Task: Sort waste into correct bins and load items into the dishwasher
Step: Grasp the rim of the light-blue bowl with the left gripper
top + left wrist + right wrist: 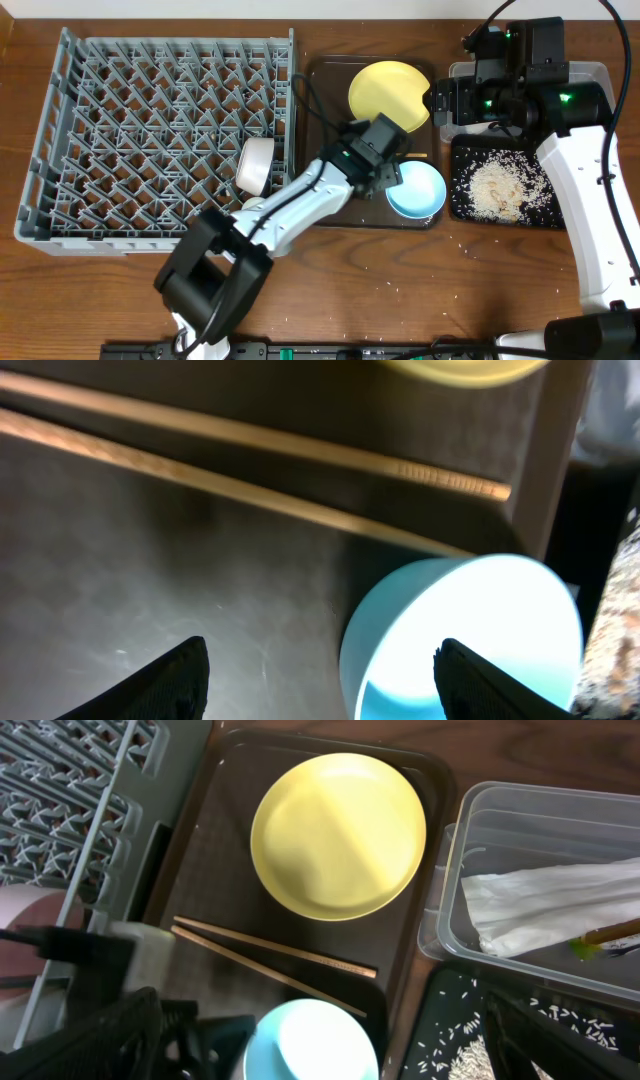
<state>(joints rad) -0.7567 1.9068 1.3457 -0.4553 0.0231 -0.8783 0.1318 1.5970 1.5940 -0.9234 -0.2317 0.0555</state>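
Observation:
My left gripper needs to move lower before it closes on the bowl's rim, because its fingers are above the rim, with the rim in their gap.
The light blue bowl (417, 190) stands at the near right corner of the brown tray (325, 75). My left gripper (392, 168) is open and straddles the bowl's rim: in the left wrist view one finger hangs over the bowl (470, 630), and the gripper (320, 685) holds nothing. The chopsticks (250, 460) lie just beyond, and they also show in the right wrist view (270, 955). The yellow plate (390, 90) sits at the tray's far end. My right gripper (440, 100) is open and empty beside the clear tub (540, 820), which holds a white napkin (550, 905).
The grey dish rack (60, 130) fills the left side, with a white round vessel (255, 165) on its side near its right wall. The black tray (465, 205) holds a pile of rice crumbs (498, 188). A few crumbs lie on the table in front.

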